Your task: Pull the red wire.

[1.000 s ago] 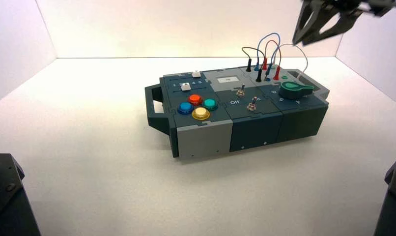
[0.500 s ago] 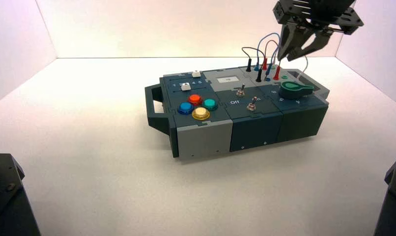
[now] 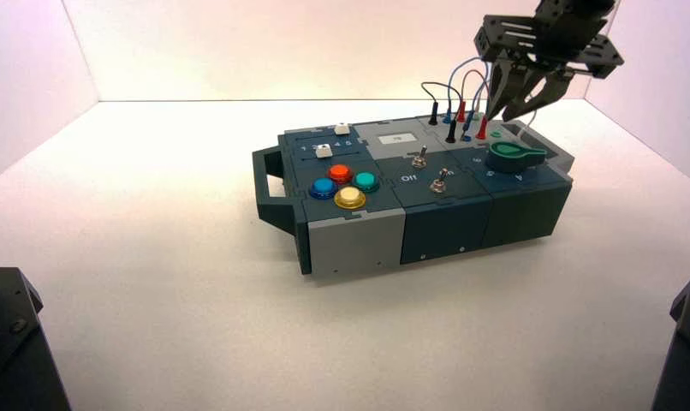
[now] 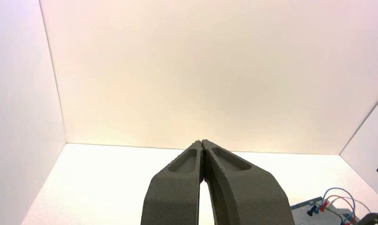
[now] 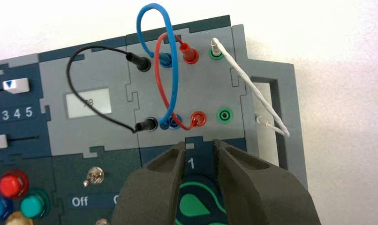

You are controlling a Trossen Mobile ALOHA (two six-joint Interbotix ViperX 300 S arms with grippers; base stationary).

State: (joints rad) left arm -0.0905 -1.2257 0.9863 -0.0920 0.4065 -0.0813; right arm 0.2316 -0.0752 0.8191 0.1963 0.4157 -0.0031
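My right gripper grabs the red wire by its plug [image 5: 197, 120] beside the empty green socket next, since the blue wire crosses close over the red wire's arch.
The red wire [image 5: 161, 80] arches between two red plugs, one in the far socket row [image 5: 190, 54] and one in the near row [image 5: 198, 119]. In the high view its plugs [image 3: 481, 128] stand at the box's back right corner. My right gripper [image 5: 199, 144] hangs open just short of the near red plug, above the knob, with nothing between its fingers. From above, the right gripper [image 3: 504, 114] points down beside the wire arches. My left gripper [image 4: 202, 141] is shut and empty, parked far from the box.
A blue wire [image 5: 141, 28] crosses the red one, with a black wire [image 5: 70, 79] on one side and a white wire [image 5: 257, 93] on the other. An empty green socket [image 5: 224, 115] adjoins the near red plug. The green knob [image 3: 514, 154] lies under the gripper.
My right gripper came down and left from the upper right corner to hover over the wire plugs, its fingers spreading a little. The left arm has not moved.
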